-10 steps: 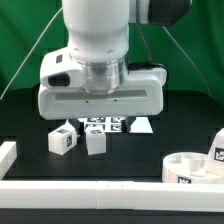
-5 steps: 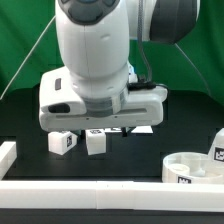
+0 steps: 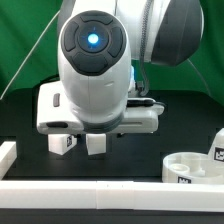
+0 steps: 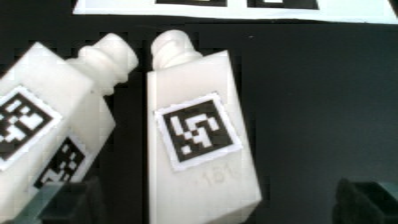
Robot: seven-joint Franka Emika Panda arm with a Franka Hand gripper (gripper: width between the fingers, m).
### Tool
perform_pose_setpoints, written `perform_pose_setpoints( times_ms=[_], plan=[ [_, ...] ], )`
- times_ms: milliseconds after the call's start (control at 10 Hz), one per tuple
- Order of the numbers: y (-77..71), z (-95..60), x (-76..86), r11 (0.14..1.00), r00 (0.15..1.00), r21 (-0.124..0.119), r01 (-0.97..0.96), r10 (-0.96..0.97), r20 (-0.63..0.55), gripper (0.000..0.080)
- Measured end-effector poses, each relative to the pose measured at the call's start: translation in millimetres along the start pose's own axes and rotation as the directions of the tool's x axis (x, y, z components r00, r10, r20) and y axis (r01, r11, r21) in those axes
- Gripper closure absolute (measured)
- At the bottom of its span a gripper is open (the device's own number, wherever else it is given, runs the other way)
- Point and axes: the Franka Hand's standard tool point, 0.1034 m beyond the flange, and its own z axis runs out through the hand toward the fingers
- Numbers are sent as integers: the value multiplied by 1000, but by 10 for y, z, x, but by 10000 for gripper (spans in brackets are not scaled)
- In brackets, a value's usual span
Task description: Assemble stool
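Observation:
My gripper comes down, before it closes on the tagged leg (image 3: 96, 144), since in the exterior view the straddling fingers are above the leg's top.
Two short white stool legs with black-and-white tags lie side by side on the black table, one (image 4: 199, 120) between my fingers and the other (image 4: 54, 100) just beside it. In the exterior view they (image 3: 62, 143) (image 3: 96, 143) show under my arm. My gripper (image 4: 214, 205) is open, its dark fingertips (image 4: 54, 205) straddling the lower end of the first leg without touching it. The round rimmed seat disc (image 3: 190, 166) sits at the exterior view's right, with a third leg (image 3: 217, 146) standing at its far side.
The marker board (image 4: 231, 6) lies just beyond the two legs' threaded ends. A long white border rail (image 3: 100, 190) runs along the front and a short one (image 3: 8, 152) sits at the exterior view's left. My arm hides the table's middle.
My arm has come down and swung forward over the two legs. Its body now hides the marker board in the exterior view. The legs have not moved.

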Motion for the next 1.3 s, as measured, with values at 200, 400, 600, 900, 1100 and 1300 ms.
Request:
perform_pose_setpoints(
  times_ms=[200, 400, 600, 900, 1100, 1300],
  plan=[
    [-27, 47, 19, 999, 999, 3, 44, -44, 8, 150],
    [-36, 71, 33, 996, 996, 4, 94, -94, 10, 150],
    [-38, 81, 42, 996, 995, 3, 94, -94, 8, 150],
    [-41, 191, 88, 995, 995, -1, 96, -96, 2, 150],
    [-37, 242, 94, 996, 995, -2, 95, -95, 4, 150],
    [-24, 278, 101, 996, 996, -2, 93, -93, 2, 228]
  ],
)
